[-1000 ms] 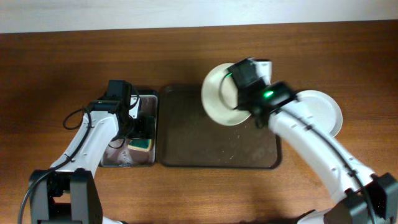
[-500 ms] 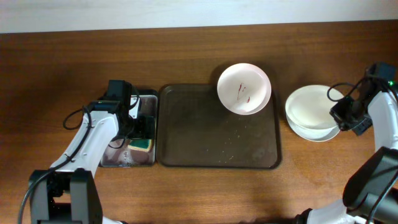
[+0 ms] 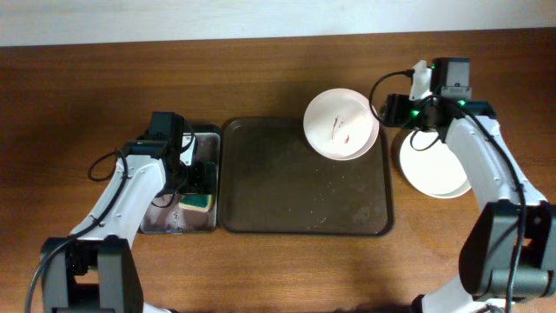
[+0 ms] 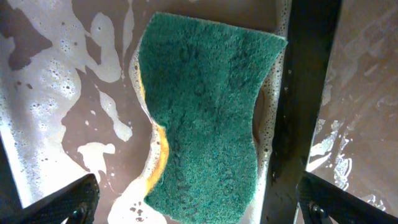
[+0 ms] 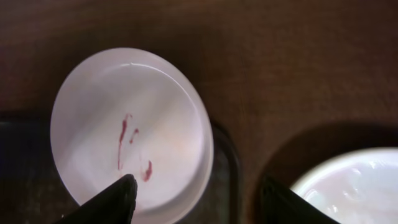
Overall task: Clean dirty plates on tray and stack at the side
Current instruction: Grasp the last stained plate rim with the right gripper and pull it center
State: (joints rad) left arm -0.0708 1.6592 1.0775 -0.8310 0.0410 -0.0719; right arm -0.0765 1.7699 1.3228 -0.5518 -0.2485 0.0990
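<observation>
I should grab the green sponge from above with my left gripper, across its narrow middle point(image 4: 203, 123), so its yellow bottom side stays free to clean the plate.
A white plate point(image 3: 340, 123) with red smears point(image 5: 127, 140) sits on the far right corner of the dark brown tray point(image 3: 287, 196). My right gripper point(image 3: 387, 113) point(image 5: 199, 208) is open just above that plate's right edge. One finger point(image 5: 115, 199) hangs over the plate, the other finger point(image 5: 289, 202) over the table beyond the tray rim. A clean white plate point(image 3: 434, 169) point(image 5: 357, 186) lies on the table to the right of the tray. My left gripper point(image 3: 198, 180) point(image 4: 199, 208) hovers open over a green sponge point(image 4: 205, 118), holding nothing.
The sponge point(image 3: 198, 201) lies in soapy water in a small black tray point(image 3: 165, 217) left of the brown tray. Small pale specks dot the brown tray's front half. Bare wooden table point(image 3: 87, 96) surrounds everything.
The right arm left the smeared plate on the tray, swung out to the side plate, then came back to the smeared plate's right edge with its jaws opened. The left arm has not moved.
</observation>
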